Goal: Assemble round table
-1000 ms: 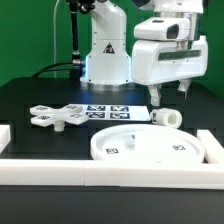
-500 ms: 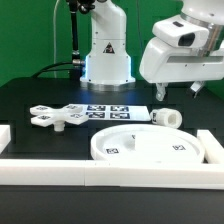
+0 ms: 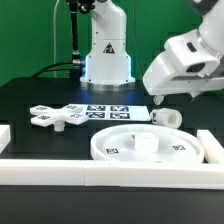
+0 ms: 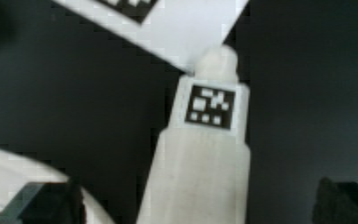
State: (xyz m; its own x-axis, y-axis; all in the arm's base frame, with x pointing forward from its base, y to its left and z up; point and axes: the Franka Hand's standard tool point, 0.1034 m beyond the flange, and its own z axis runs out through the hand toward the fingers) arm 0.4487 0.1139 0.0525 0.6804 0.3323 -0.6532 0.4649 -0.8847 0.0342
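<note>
The robot's open fingers stop above the cylinder leg, with black tabletop showing beside it, so they would miss if they closed now. The gripper needs to go lower first and then close on the leg.
The large rimmed round disc [image 3: 140,148] lies flat at the front of the table. The flat cross-shaped foot piece [image 3: 58,116] lies at the exterior view's left. The short thick cylinder leg [image 3: 168,117] lies on its side just past the disc, at the exterior view's right. My gripper [image 3: 170,98] hangs tilted a little above the leg, open and empty. In the wrist view the leg [image 4: 204,150], with a square tag on it, lies between my two open fingertips [image 4: 41,204], not touched. The disc's rim [image 4: 16,172] shows in the corner.
The marker board [image 3: 113,111] lies behind the disc and also shows in the wrist view [image 4: 167,25]. White border rails run along the front [image 3: 110,176] and the sides [image 3: 212,146]. The robot's base [image 3: 105,55] stands at the back.
My hand has tilted over and swung toward the exterior view's right, a little lower above the leg. The parts on the table have not moved.
</note>
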